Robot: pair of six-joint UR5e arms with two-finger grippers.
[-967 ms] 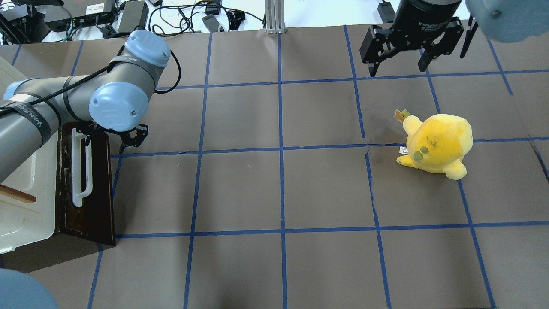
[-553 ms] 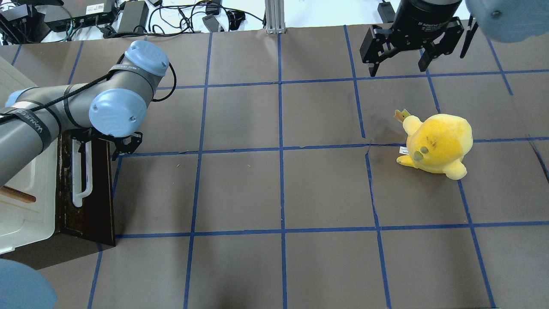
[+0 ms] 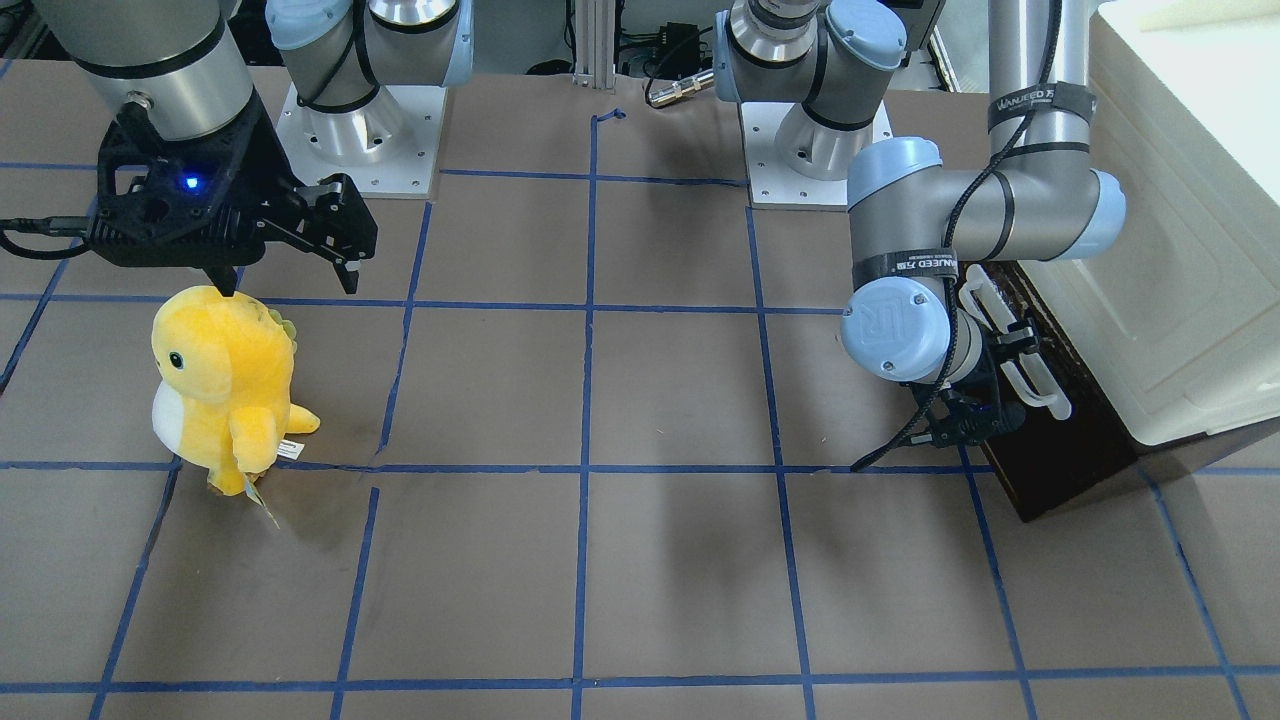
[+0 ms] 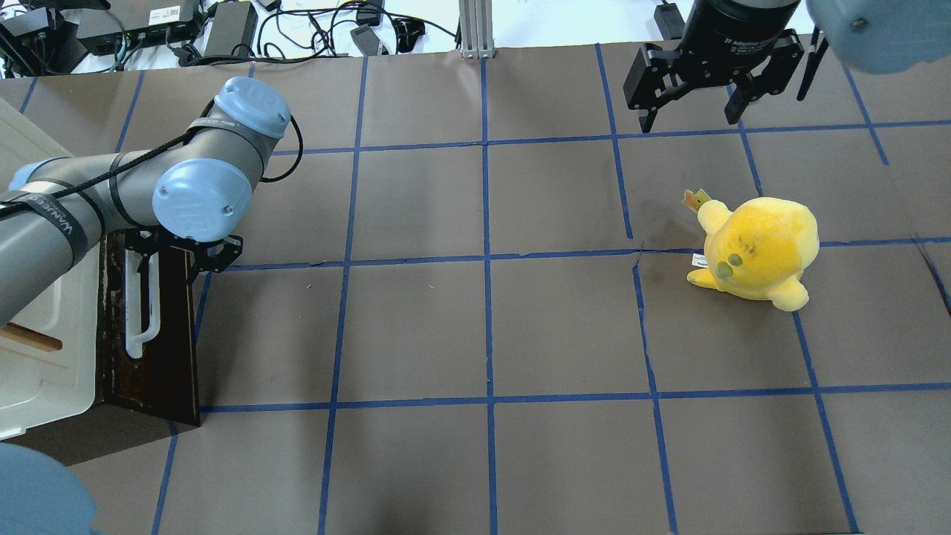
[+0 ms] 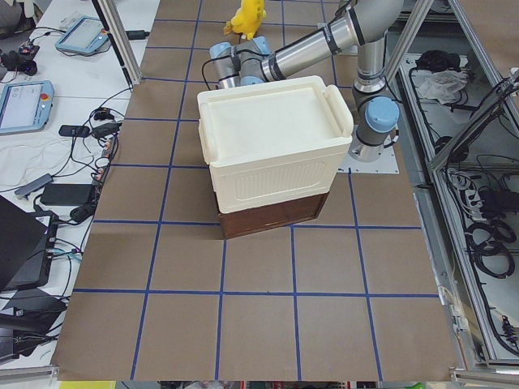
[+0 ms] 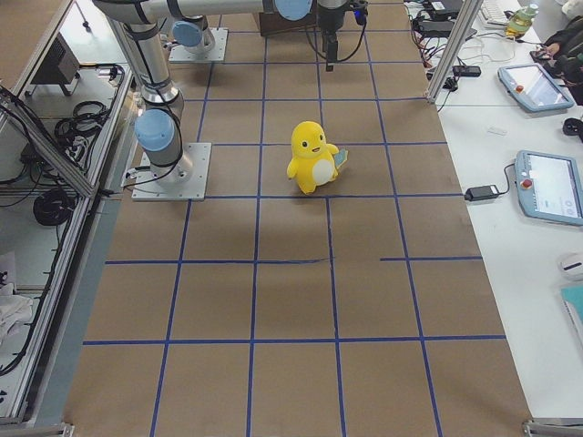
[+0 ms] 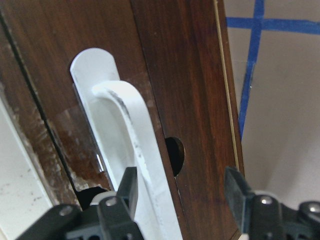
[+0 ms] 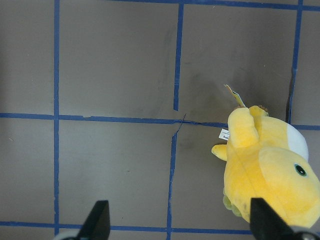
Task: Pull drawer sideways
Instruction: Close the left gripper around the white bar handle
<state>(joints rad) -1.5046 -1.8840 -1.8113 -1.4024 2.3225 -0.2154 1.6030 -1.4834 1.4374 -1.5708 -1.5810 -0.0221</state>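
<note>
Next, my left gripper grabs the white handle by its raised bar and pulls the drawer open.
The dark brown drawer sits under the cream-white cabinet at the table's left edge, with its white bar handle on the front. My left gripper is open at the handle's far end. In the left wrist view the handle runs between the fingers, close to the left one, and the gripper does not clamp it. It also shows in the front view. My right gripper is open and empty at the far right.
A yellow plush toy stands on the right half of the table, just below the right gripper; the right wrist view shows the toy too. Cables and power bricks lie beyond the table's far edge.
My left gripper has moved a little toward the table's near edge, staying at the handle's far end. The drawer and the right arm have not moved.
</note>
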